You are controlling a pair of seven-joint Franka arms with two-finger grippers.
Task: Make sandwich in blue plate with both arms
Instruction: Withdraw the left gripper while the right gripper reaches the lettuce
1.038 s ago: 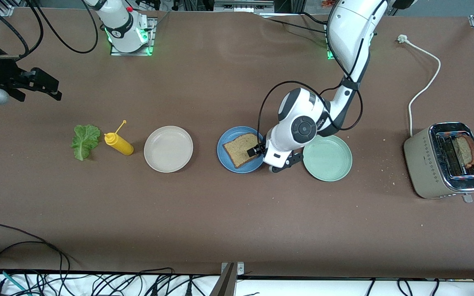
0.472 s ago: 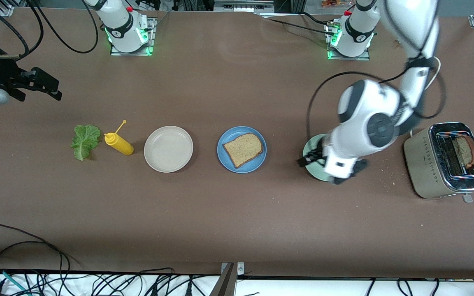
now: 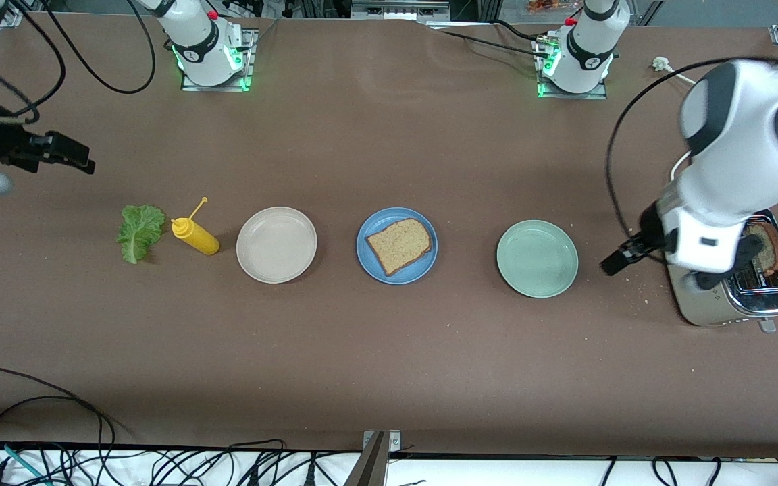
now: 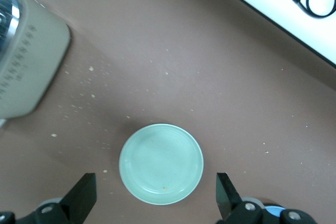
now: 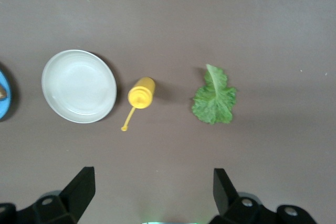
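The robot's right gripper will grab the leaf by its pale stem (image 3: 134,251) next. Then it can lay lettuce on the bread in the blue plate (image 3: 369,233).
One brown bread slice (image 3: 399,244) lies flat on the blue plate (image 3: 369,233) in the middle of the table. The green lettuce leaf (image 3: 139,231) lies on the table toward the right arm's end and also shows in the right wrist view (image 5: 214,98). A second bread slice (image 3: 764,244) stands in the toaster (image 3: 706,297). My left gripper (image 3: 659,268) is open and empty, high over the table between the pale green plate (image 3: 537,258) and the toaster. My right gripper (image 3: 68,154) is open and empty, waiting high over the right arm's end of the table.
A yellow squeeze bottle (image 3: 194,235) stands beside the lettuce. A beige-white plate (image 3: 276,244) sits between the bottle and the blue plate. The left wrist view shows the pale green plate (image 4: 161,163) and the toaster's side (image 4: 26,72). Crumbs lie near the toaster.
My left gripper let go of the bread slice on the blue plate, then rose and swung over the pale green plate to the toaster. My right arm shifted slightly.
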